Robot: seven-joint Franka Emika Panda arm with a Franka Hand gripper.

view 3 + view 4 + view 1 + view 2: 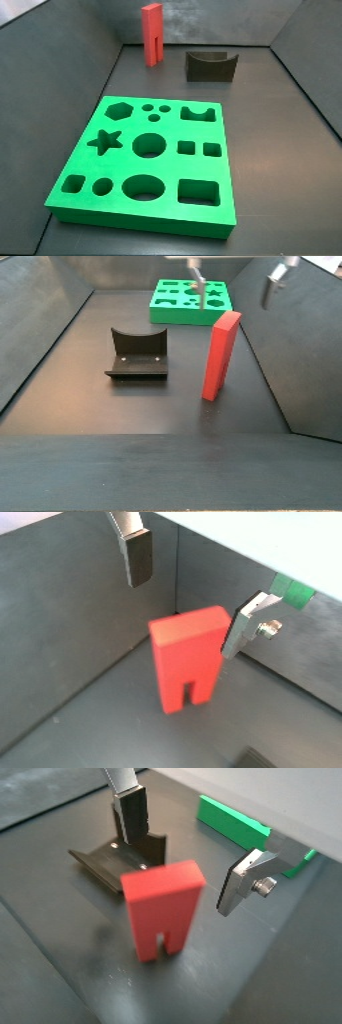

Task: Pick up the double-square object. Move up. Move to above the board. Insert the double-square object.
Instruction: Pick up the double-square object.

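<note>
The slotted end of the red block needs to stay free to enter the green board. My gripper will next grip the block by its solid upper end (pixel 152 10) (pixel 190 624).
The double-square object (pixel 151 33) is a tall red block standing upright on the dark floor at the far end, its slotted end down. It shows in both wrist views (pixel 187 660) (pixel 163 908) and in a side view (pixel 222 354). My gripper (pixel 237 273) is open and hangs above the block's top, with one finger (pixel 138 557) to each side and not touching it. The gripper also shows in both wrist views (pixel 186 612) (pixel 182 873). The board (pixel 154 160) is a flat bright-green slab with many cut-outs, lying apart from the block (pixel 191 301).
The dark fixture (pixel 138 353) stands on the floor beside the red block and shows in other views (pixel 210 65) (pixel 120 860). Grey walls enclose the floor on the sides. An edge of the board (pixel 234 826) shows behind the gripper.
</note>
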